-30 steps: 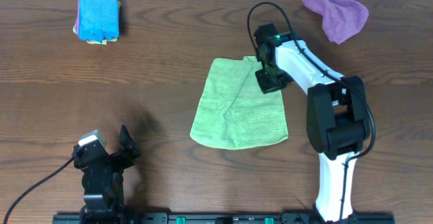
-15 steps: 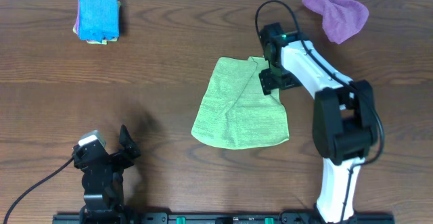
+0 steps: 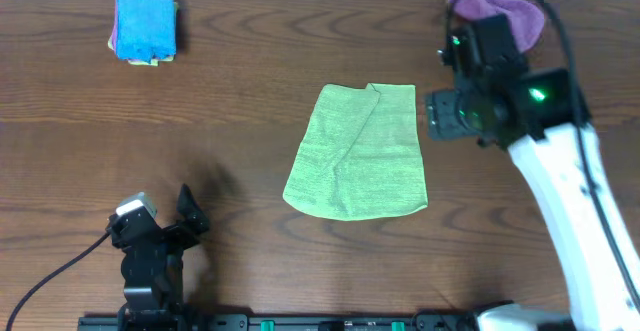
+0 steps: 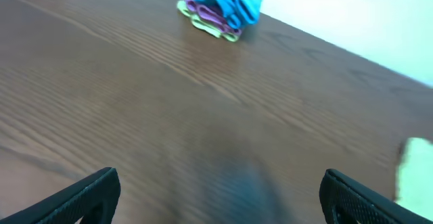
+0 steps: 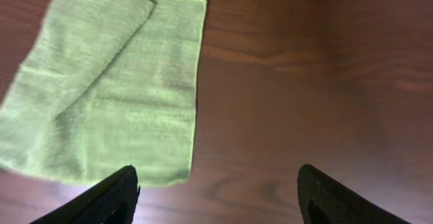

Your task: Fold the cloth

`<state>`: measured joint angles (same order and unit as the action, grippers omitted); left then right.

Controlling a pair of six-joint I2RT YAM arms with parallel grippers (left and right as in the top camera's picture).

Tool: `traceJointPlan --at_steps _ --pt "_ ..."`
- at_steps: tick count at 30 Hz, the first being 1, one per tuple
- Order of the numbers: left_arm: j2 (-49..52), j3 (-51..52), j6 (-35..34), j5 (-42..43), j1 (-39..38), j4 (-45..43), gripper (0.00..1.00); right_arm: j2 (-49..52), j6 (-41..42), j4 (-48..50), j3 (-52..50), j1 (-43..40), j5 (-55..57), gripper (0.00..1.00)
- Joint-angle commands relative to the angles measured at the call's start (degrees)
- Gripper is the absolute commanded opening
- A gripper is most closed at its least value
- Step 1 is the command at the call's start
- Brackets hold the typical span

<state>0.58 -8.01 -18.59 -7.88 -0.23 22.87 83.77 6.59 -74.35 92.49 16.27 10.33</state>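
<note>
The diagonal fold needs to be pulled open for folding. My left gripper needs to press its closed fingertips onto the lime-green cloth (image 3: 355, 153) next, at its far corner nearest the folded stack (image 3: 327, 88), and drag it to the left.
The lime-green cloth (image 3: 355, 153) lies flat on the brown table, doubled over, with a diagonal fold edge running down from its top. Nothing touches it. In the right wrist view the cloth (image 5: 111, 88) fills the upper left. My right gripper (image 5: 216, 183) hangs open above bare wood just right of the cloth's edge, nothing between its fingers. Overhead, the right gripper (image 3: 442, 113) is lifted off the table, right of the cloth's top right corner. My left gripper (image 3: 165, 226) rests at the near left, far from the cloth. It stands wide open and empty (image 4: 218, 187).
A crumpled purple cloth (image 3: 505, 21) lies at the far right, partly behind the right arm. A stack of folded cloths (image 3: 145, 28) with a bright blue one on top sits at the far left, and the left wrist view shows the stack (image 4: 220, 7) too.
My right gripper was shut on the cloth's top right part; it has opened, let go, risen and moved right. The cloth's corner now lies flat. The left arm has not moved.
</note>
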Motion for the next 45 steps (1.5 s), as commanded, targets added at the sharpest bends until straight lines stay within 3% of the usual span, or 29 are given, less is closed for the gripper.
traceJointPlan --at_steps 1,4,5,7,11,16,19,23,26,30,33,37,41,45 --pt "-0.33 1.18 -8.72 5.03 -0.13 -0.90 0.95 -5.68 1.53 -1.38 0.02 0.26 -0.85 0.76" --pt "-0.33 1.18 -12.74 7.98 -0.13 -4.90 0.95 -10.80 1.11 -2.36 0.02 0.26 -2.40 0.80" --pt "-0.33 1.18 -12.72 7.63 -0.13 -7.19 0.96 -13.16 0.39 -2.25 0.02 0.28 -3.91 0.92" --pt "-0.33 1.18 -12.72 6.78 -0.13 -10.16 0.95 -15.82 -0.04 -2.40 0.02 0.26 -5.20 0.99" --pt "-0.33 1.18 -12.72 4.46 -0.13 -15.02 0.96 -19.43 0.00 -3.43 0.02 0.26 -6.27 0.98" --pt "-0.33 1.18 -12.76 4.57 -0.13 -15.06 0.96 -21.55 0.02 -4.81 0.02 0.26 -10.49 0.99" --pt "-0.33 1.18 -14.14 11.21 -0.15 -15.52 0.95 -21.57 0.02 -5.62 0.02 0.26 -12.52 0.99" --pt "0.07 1.18 -11.21 27.47 -0.20 -23.08 0.96 -21.51 0.02 -6.43 0.02 0.26 -13.57 0.99" --pt "3.02 1.03 -11.45 28.72 -0.20 -28.44 0.96 -21.51 0.02 -5.79 0.02 0.26 -13.57 0.99" --pt "14.43 -1.75 -11.10 33.92 -0.20 -32.65 0.96 -21.46 0.00 -4.20 0.02 0.26 -13.55 0.99" --pt "29.70 -8.46 -5.35 42.05 -0.48 -32.46 0.96 -21.20 0.00 -3.19 0.02 0.26 -13.55 0.99" --pt "45.20 -18.21 2.21 44.94 -2.14 -28.52 0.96 -20.74 0.00 -3.19 0.02 0.26 -13.51 0.99" --pt "61.83 -32.11 12.87 43.47 -8.41 -18.08 0.96 -20.76 0.02 -3.23 0.02 0.26 -10.19 0.99" --pt "74.20 -44.61 19.87 34.32 -16.61 -8.87 0.96 -21.40 0.02 -3.58 0.02 0.26 -7.30 0.99"
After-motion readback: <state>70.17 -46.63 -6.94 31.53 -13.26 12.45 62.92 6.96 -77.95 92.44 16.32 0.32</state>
